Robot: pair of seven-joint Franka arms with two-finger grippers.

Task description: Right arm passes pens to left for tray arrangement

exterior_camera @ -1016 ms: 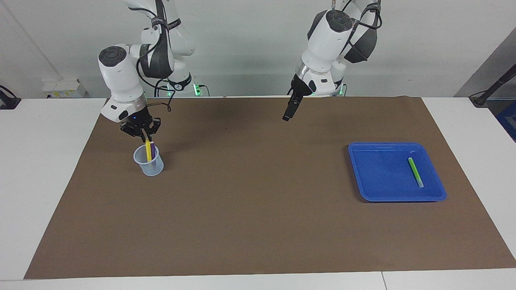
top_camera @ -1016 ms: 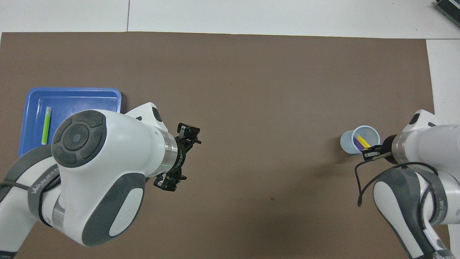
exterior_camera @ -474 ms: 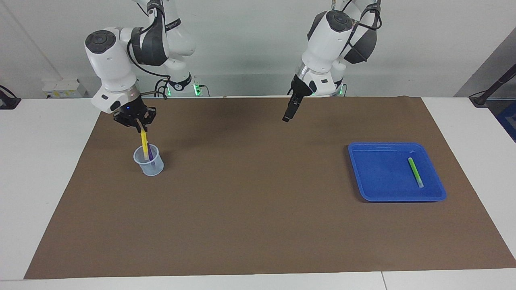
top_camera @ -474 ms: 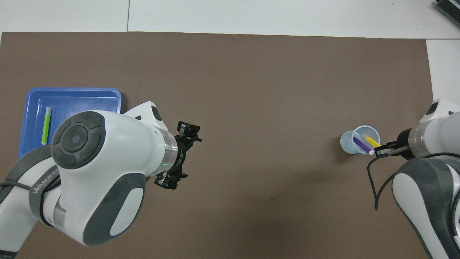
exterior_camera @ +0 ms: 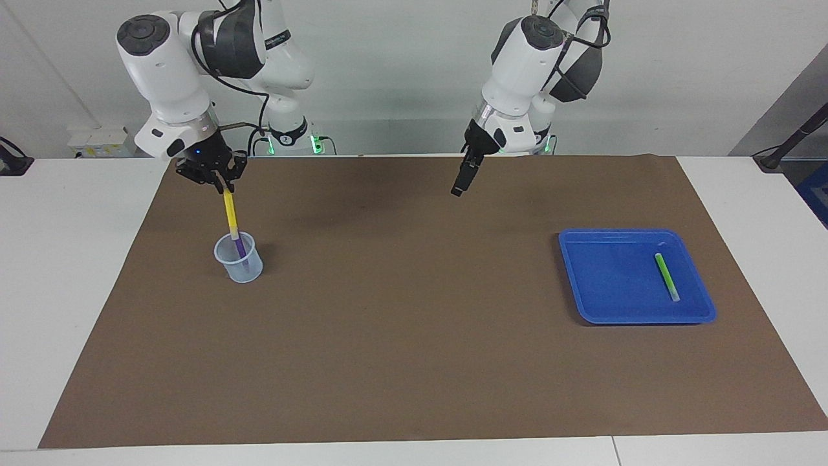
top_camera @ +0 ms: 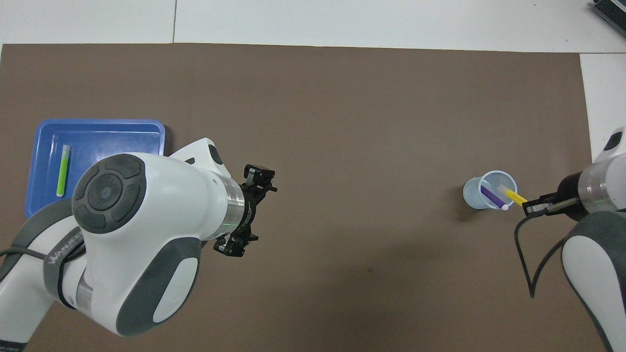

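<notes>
My right gripper's fingers cover the yellow pen's top, so next I should grab the pen by its bare middle [top_camera: 514, 197] with my left gripper.
My right gripper [exterior_camera: 220, 182] is shut on the top of the yellow pen [exterior_camera: 229, 213], which hangs nearly upright with its lower end at the mouth of the translucent cup [exterior_camera: 239, 266]. The purple pen [exterior_camera: 241, 250] leans inside that cup. Seen from above, the yellow pen [top_camera: 514, 196] slants from the right gripper [top_camera: 530, 208] over the cup [top_camera: 470, 194], beside the purple pen [top_camera: 491, 196]. The green pen [exterior_camera: 666, 276] lies in the blue tray [exterior_camera: 608, 285] at the left arm's end. My left gripper [exterior_camera: 459, 189] waits open in the air over the brown mat, nothing in it.
A brown mat [exterior_camera: 414, 336] covers most of the white table. In the overhead view the left arm's bulk hides part of the tray [top_camera: 107, 132], where the green pen [top_camera: 62, 170] shows; the left gripper [top_camera: 247, 212] points toward the mat's middle.
The right gripper has risen with the yellow pen, drawing it almost out of the cup. The purple pen stays in the cup. The left arm has barely moved.
</notes>
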